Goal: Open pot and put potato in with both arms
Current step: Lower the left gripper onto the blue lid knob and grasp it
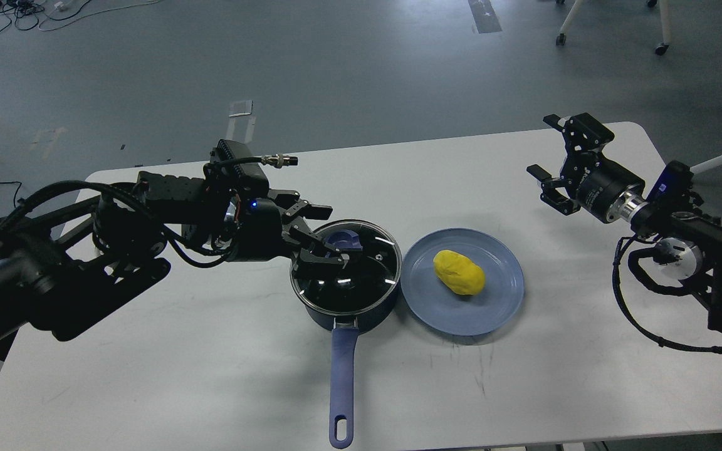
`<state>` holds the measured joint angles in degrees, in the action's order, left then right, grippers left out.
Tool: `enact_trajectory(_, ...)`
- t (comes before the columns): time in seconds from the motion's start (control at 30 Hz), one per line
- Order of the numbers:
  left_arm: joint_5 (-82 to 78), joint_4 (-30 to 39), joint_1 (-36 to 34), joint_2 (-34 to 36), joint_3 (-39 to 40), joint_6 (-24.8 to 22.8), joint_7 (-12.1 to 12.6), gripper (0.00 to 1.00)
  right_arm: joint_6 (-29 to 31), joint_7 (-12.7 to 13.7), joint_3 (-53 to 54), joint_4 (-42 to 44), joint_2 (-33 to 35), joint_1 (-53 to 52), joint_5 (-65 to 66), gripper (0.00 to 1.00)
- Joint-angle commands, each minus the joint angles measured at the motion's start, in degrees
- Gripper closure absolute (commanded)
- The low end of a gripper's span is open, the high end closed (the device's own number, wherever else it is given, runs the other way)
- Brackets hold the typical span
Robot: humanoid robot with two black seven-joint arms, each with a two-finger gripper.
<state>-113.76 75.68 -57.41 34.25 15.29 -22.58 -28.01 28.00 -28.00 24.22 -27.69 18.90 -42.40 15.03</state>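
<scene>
The glass lid should next be grabbed by its blue knob [343, 240] with my left gripper, to open the pot [345, 316] for the potato.
A dark blue pot [345, 316] with a long blue handle stands mid-table under a glass lid [361, 272] with a blue knob [343, 240]. My left gripper [328, 236] is open, its fingers on either side of the knob from the left. A yellow potato [459, 272] lies on a blue plate [499, 300] right of the pot. My right gripper [548, 170] is open and empty above the table's far right.
The white table [210, 376] bears only the pot and plate. The pot handle [342, 388] points toward the front edge. Chair legs and cables lie on the floor beyond the table.
</scene>
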Motion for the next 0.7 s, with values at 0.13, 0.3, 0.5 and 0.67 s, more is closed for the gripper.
enact_trajectory(0.13,-0.32,-5.01,1.69,-2.26,-0.7,0.61,0.01,0.02,0.0,0.0,-0.14,0.0,0.09,-0.05,0.0,0.0)
enact_trajectory(0.3,-0.24,-5.01,2.92,-2.34,-0.61,0.7,0.01,0.02,0.0,0.0,-0.14,0.0,0.09,0.04,0.0,0.0)
enact_trajectory(0.5,-0.15,-5.01,3.01,-2.43,-0.52,0.7,0.01,0.03,0.0,0.0,-0.14,-0.08,0.09,0.04,0.0,0.0)
enact_trajectory(0.67,-0.24,-4.92,2.92,-3.4,-0.53,0.87,0.01,0.05,0.0,0.0,-0.14,-0.08,0.09,0.04,0.0,0.0)
